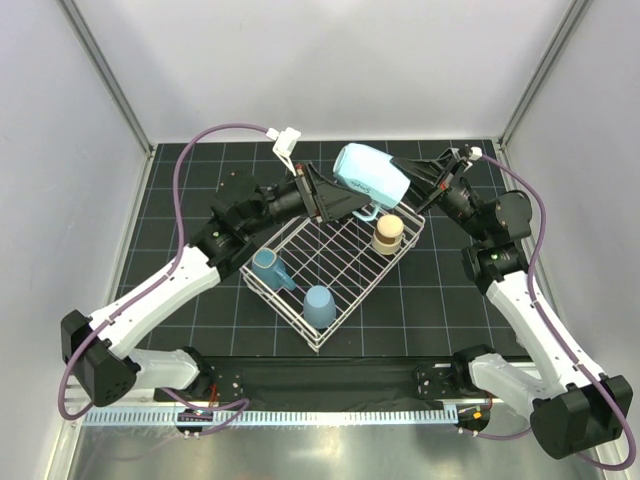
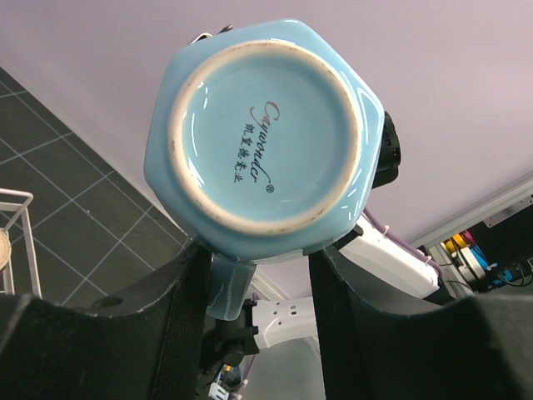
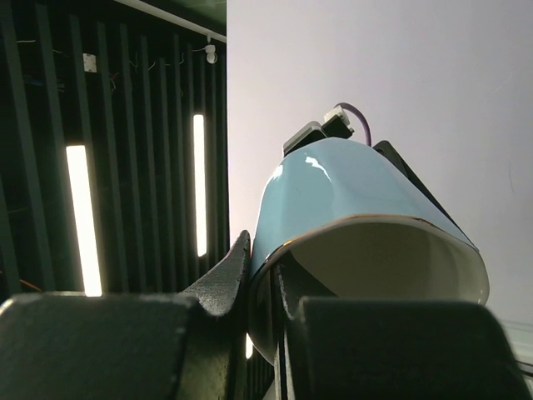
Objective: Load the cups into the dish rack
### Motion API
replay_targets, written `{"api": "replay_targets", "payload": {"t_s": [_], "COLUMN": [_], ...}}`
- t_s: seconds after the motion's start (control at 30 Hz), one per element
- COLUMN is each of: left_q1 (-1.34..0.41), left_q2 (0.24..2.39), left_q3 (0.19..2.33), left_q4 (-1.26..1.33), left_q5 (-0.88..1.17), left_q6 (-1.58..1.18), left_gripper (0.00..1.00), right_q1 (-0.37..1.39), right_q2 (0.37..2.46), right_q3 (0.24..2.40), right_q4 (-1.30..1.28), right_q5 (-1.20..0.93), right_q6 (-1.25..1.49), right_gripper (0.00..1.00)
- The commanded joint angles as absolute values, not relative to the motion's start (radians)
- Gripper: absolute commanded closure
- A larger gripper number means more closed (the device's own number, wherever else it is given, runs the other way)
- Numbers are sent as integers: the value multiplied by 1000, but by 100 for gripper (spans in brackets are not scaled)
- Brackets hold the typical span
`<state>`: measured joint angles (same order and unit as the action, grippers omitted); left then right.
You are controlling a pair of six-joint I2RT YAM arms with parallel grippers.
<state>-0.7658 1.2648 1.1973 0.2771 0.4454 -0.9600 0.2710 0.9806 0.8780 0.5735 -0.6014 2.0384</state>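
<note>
Next, my left gripper grips the pale blue mug by its handle, leaving the mug's rim free to sit on the dish rack (image 1: 283,310).
The pale blue handled mug (image 1: 370,175) hangs in the air over the far end of the dish rack (image 1: 283,310), lying on its side. My right gripper (image 1: 412,185) is shut on its rim, one finger inside and one outside, as the right wrist view shows (image 3: 266,267) on the mug (image 3: 350,192). My left gripper (image 1: 345,205) is open at the mug's base (image 2: 266,142), its jaws (image 2: 258,292) straddling the handle (image 2: 229,283). In the rack are a blue handled mug (image 1: 268,268), a light blue tumbler (image 1: 320,305) and a beige cup (image 1: 387,233). The dark cup and the glass one are out of view.
The rack sits diagonally on the black grid mat (image 1: 200,180). White walls close in the back and both sides. A rack corner (image 2: 21,225) shows at the left edge of the left wrist view.
</note>
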Motion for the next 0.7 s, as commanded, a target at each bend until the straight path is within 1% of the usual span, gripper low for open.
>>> {"api": "replay_targets", "payload": {"t_s": [0.0,0.03,0.1,0.13,0.3,0.37,0.4,0.43,0.47,0.67], "left_q1": [-787,-790,-790,-792,-793,-792,-792,-793,-792,-792], "left_q2": [1285,1290,1301,1304,1318,1321,1319,1319,1319,1336], "left_q3": [1226,1229,1232,1230,1239,1239,1238,1233,1233,1246], "left_q4": [419,419,417,413,387,359,362,364,364,390], "left_q5": [477,483,492,494,488,477,474,471,468,479], "left_q6": [-989,-989,-988,-988,-965,-947,-946,-945,-948,-962], "left_gripper": [60,60,55,48,46,52,56,63,66,75], "right_q1": [278,278,278,278,279,278,276,278,278,276], "right_q2": [992,996,1005,1006,999,999,1000,1002,1002,1011], "right_q3": [922,925,934,937,937,936,936,936,933,925], "right_q4": [676,690,703,706,690,689,692,698,698,712], "right_q5": [-577,-572,-560,-560,-566,-563,-563,-566,-568,-554], "right_q6": [2509,2519,2529,2533,2531,2534,2537,2539,2540,2549], "right_gripper": [96,96,96,96,96,96,96,96,96,96]}}
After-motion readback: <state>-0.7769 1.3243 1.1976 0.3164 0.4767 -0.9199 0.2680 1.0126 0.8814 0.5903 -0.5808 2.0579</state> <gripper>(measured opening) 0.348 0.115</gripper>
